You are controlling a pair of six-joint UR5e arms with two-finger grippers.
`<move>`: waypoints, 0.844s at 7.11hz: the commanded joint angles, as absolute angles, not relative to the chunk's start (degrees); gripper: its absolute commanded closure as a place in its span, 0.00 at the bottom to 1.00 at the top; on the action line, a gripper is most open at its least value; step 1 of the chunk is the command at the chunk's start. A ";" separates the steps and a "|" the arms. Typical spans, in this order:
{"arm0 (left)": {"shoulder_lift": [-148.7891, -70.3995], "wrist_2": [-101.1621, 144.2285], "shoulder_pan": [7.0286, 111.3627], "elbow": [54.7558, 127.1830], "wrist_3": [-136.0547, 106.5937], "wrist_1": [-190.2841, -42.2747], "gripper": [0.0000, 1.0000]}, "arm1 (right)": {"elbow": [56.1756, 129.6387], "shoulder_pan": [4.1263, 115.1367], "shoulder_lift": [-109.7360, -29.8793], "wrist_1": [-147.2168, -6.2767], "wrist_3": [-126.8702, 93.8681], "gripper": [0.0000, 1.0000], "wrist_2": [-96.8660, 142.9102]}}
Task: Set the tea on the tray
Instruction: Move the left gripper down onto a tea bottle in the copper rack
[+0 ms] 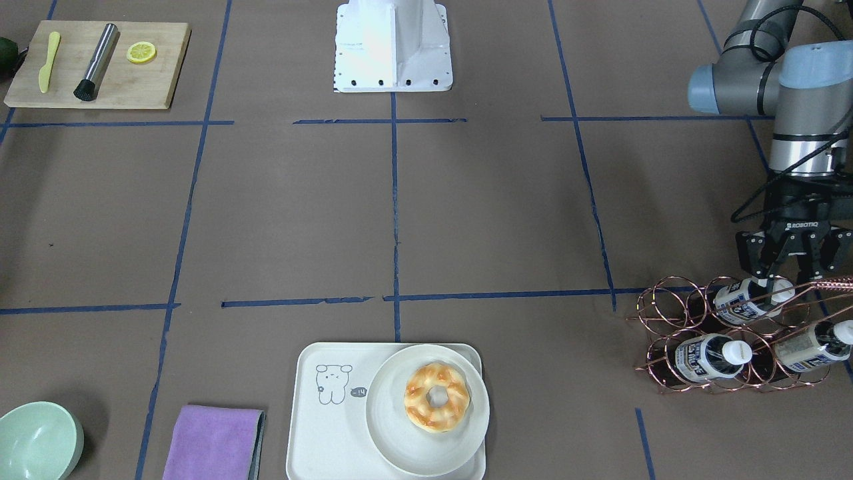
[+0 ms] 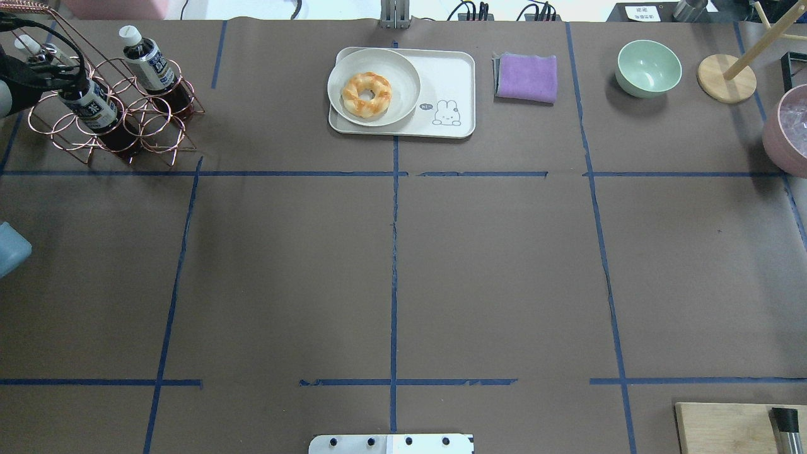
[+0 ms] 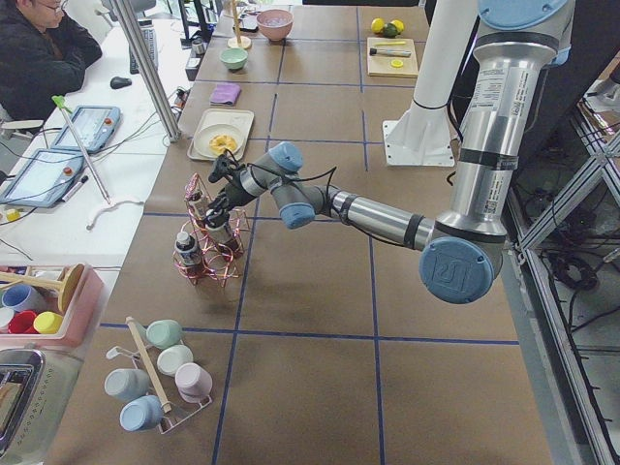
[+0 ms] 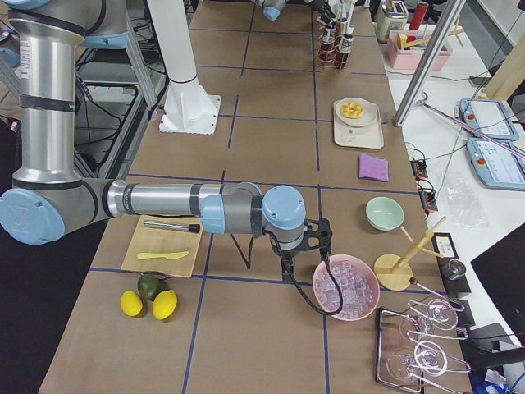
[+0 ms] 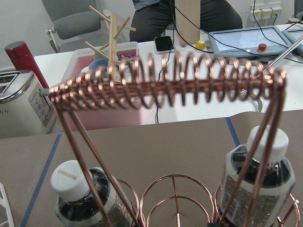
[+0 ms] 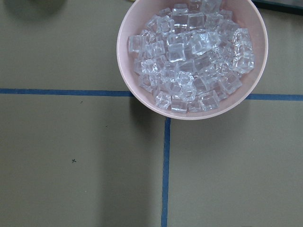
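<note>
My left gripper grabs the upper bottle by its white cap (image 1: 781, 289) next, since the cap sticks out of the rack and copper rings close around the bottle's body.
Three tea bottles lie in a copper wire rack (image 1: 733, 333) at the table's left end. The upper one (image 1: 750, 299) is highest, and two more (image 1: 706, 357) (image 1: 810, 347) lie below it. My left gripper (image 1: 785, 275) is open, with its fingers on either side of the upper bottle's white cap; I cannot tell if they touch it. The left wrist view shows two bottles (image 5: 78, 191) (image 5: 258, 175) under the rack's coiled handle (image 5: 165, 80). The cream tray (image 1: 320, 440) with the drawn rabbit is at the far middle. My right gripper (image 4: 312, 238) hangs over an ice bowl; I cannot tell if it is open or shut.
A round cream plate (image 1: 400, 447) with a donut (image 1: 436, 397) covers half the tray. A purple cloth (image 1: 213, 443) and a green bowl (image 1: 36, 440) lie beside the tray. A pink bowl of ice (image 6: 191, 52) is below my right wrist. A wooden board (image 1: 100, 63) is near the robot.
</note>
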State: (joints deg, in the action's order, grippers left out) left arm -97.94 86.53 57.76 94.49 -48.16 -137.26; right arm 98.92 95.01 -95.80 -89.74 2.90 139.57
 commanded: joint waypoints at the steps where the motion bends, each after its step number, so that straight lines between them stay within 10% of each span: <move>1: -97.82 86.66 57.92 94.48 -48.34 -138.16 0.76 | 98.96 95.01 -95.80 -89.74 2.81 0.00 139.57; 6: -97.91 98.33 66.08 96.41 -48.16 -137.81 0.98 | 99.23 95.01 -95.89 -89.74 2.81 0.00 139.57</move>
State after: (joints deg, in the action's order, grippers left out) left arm -97.95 94.81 63.91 95.83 -48.20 -138.01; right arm 99.19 95.06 -95.85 -89.74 2.81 139.57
